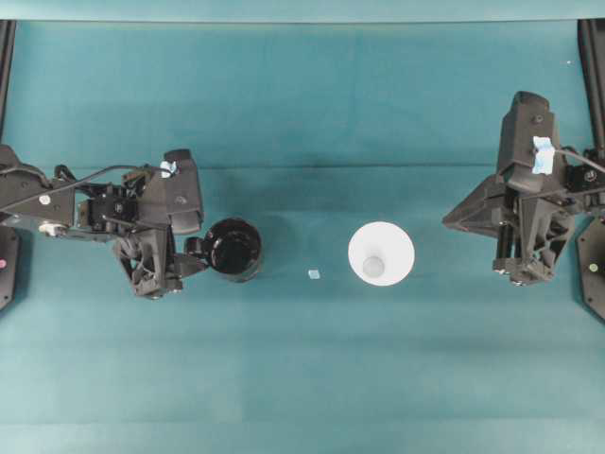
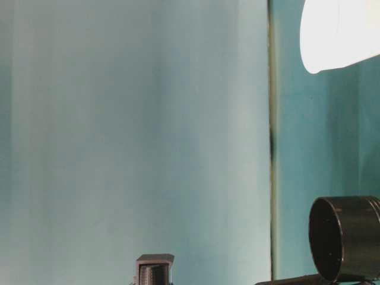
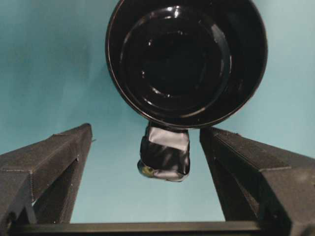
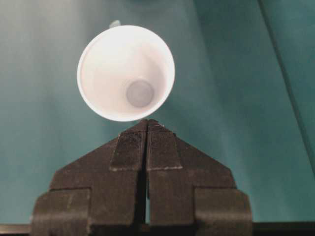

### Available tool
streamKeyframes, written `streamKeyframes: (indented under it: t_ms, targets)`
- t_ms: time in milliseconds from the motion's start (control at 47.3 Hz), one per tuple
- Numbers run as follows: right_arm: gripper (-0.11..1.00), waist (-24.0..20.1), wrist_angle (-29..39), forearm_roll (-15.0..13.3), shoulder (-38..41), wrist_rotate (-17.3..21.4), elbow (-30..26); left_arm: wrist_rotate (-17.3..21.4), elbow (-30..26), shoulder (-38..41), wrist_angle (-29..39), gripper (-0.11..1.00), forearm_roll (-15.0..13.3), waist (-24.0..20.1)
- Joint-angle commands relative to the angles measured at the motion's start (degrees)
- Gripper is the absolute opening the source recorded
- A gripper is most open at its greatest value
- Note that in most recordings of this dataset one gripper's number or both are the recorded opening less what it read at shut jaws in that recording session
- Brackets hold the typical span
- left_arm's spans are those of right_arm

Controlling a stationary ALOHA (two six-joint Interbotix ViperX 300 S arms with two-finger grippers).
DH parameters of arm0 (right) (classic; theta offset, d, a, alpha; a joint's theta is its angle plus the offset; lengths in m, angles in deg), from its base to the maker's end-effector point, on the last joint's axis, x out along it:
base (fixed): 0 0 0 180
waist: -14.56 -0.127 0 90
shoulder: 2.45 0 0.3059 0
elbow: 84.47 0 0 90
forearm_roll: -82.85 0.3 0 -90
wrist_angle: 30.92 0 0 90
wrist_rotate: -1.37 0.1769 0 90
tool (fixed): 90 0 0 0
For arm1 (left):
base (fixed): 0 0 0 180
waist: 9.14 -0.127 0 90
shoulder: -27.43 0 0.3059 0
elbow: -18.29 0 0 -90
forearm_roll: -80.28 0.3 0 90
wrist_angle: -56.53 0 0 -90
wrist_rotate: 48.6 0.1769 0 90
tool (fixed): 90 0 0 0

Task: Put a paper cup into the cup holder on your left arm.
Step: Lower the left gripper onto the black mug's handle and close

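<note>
I should grab the cup holder's taped handle [image 1: 197, 247] with my left gripper next. Then I can bring the holder over for the paper cup [image 1: 381, 253].
The white paper cup [image 1: 381, 253] stands upright, mouth up, on the teal table, to the right of centre; the right wrist view also shows the cup [image 4: 126, 73]. My right gripper [image 1: 452, 221] is shut and empty, and in the wrist view the gripper's [image 4: 147, 121] tips sit just short of the cup's rim. The glossy black cup holder [image 1: 233, 249] stands left of centre, empty. My left gripper [image 3: 146, 132] is open. The holder's taped handle [image 3: 165, 152] lies between the fingers, apart from both. The holder [image 3: 187, 59] fills the top of the left wrist view.
A tiny pale scrap [image 1: 314, 274] lies on the cloth between holder and cup. The table-level view is turned sideways, with the cup [image 2: 338, 32] at top right and the holder [image 2: 347, 237] at bottom right. Black frame posts [image 1: 592, 66] stand at the edges.
</note>
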Motion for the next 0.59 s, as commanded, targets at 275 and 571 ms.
streamKeyframes:
  t_ms: [275,571]
  targets:
    - [-0.02,0.1,-0.3,0.0,0.0,0.5,-1.3,0.1,-0.8,0.0,0.8,0.93,0.2,0.3]
    - [-0.02,0.1,-0.2,-0.1,-0.1,0.5,-1.3,0.5,-0.7,-0.3,2.7,0.82,0.2,0.4]
